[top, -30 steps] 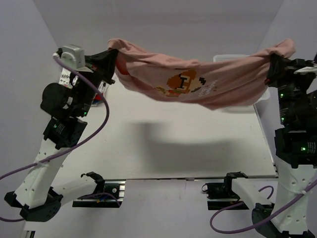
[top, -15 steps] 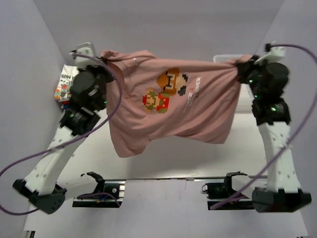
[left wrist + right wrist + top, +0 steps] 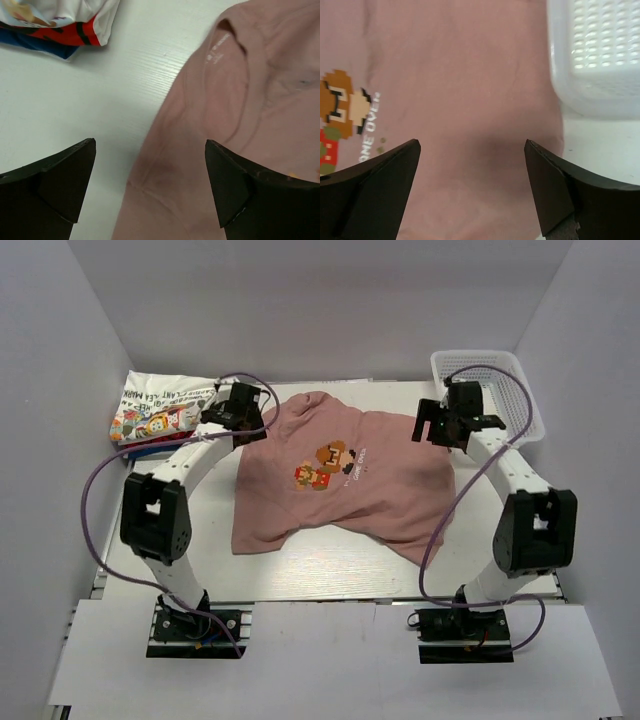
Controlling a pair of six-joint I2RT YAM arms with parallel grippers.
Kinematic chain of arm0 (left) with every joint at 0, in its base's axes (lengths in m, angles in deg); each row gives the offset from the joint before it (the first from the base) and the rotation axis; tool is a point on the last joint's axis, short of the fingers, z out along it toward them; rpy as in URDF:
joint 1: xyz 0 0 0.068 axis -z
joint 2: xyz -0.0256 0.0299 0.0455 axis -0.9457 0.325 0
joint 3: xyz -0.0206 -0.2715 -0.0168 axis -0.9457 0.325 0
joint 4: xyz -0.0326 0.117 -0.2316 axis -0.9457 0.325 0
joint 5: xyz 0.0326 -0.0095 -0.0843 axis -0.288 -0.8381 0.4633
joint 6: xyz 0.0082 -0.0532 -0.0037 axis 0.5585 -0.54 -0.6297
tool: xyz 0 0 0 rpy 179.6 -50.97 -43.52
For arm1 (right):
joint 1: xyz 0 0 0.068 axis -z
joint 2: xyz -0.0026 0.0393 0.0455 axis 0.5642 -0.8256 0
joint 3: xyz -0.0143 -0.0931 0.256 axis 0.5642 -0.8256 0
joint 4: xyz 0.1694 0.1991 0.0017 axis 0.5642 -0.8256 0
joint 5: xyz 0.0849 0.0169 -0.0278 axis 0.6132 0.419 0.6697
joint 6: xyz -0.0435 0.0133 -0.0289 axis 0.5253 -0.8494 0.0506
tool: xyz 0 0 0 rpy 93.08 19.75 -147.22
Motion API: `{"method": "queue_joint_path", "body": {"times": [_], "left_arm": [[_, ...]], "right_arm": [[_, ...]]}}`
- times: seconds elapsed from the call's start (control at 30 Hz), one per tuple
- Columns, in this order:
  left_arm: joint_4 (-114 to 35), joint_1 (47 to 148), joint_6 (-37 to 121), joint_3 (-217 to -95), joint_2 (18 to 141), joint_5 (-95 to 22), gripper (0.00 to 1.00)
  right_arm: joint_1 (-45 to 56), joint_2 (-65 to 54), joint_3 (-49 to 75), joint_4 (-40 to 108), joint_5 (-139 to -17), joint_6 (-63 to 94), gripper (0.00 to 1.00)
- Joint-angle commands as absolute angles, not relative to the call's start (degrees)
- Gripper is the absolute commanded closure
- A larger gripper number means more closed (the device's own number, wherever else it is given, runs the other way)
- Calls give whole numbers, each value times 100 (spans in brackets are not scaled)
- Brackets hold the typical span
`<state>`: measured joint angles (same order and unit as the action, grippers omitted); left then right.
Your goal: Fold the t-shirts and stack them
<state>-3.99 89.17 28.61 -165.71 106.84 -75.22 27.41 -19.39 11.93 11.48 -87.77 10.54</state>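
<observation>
My left gripper should next take hold of the dusty-pink t-shirt point(image 3: 340, 485) by its near sleeve's edge point(image 3: 252, 546), so it can turn the t-shirt over flat for folding.
A dusty-pink t-shirt point(image 3: 340, 485) lies spread on the table, print side up, its collar toward the left. The pixel cartoon print point(image 3: 328, 462) shows near its middle. My left gripper point(image 3: 240, 408) hovers open over the shirt's left shoulder point(image 3: 165, 170), nothing between its fingers. My right gripper point(image 3: 447, 422) hovers open over the back corner of the shirt's hem, beside the basket. A stack of folded t-shirts point(image 3: 160, 415), white cartoon-printed on top with red and blue beneath point(image 3: 50, 30), sits at the back left.
A white plastic mesh basket point(image 3: 487, 390) stands at the back right, its wall point(image 3: 595, 60) close to the shirt's edge. Grey walls enclose the table on three sides. Purple cables loop from both arms.
Both arms swung the shirt forward and down from mid-air and laid it flat on the table. Both grippers then opened and let go of it.
</observation>
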Motion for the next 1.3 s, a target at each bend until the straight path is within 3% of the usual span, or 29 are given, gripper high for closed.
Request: {"method": "queue_joint_path", "body": {"times": [0.0,0.27,0.5,0.8,1.0,1.13,1.17,1.23,1.27], "left_arm": [[31,8993,2367,-16790,9655,-7328,0],[1595,9055,530,-14400,7627,-6450,0],[1546,9055,-140,-12747,6087,-5380,0],[62,9108,-166,-11788,6498,-5342,5],[-643,9108,-61,-11578,7166,-5263,17],[-882,9108,-61,-11498,7421,-5263,35],[-942,9108,9,-11498,7422,-5263,50],[-1118,9108,97,-11498,7352,-5263,69],[-1249,9108,193,-11498,7351,-5315,91]], "right_arm": [[2653,-1052,1166,1052,-9364,908,10],[2389,293,-381,-20,-9620,54,10],[1496,997,-891,-1627,-8724,405,10],[315,971,-1330,-1735,-8706,-148,10],[-282,805,-1638,-1850,-9004,-579,10],[-406,480,-1823,-1657,-9670,-641,11],[-406,340,-1831,-1508,-9778,-641,12],[-388,94,-1805,-1411,-10128,-632,12],[-362,-108,-1797,-1323,-10200,-632,14]]}}
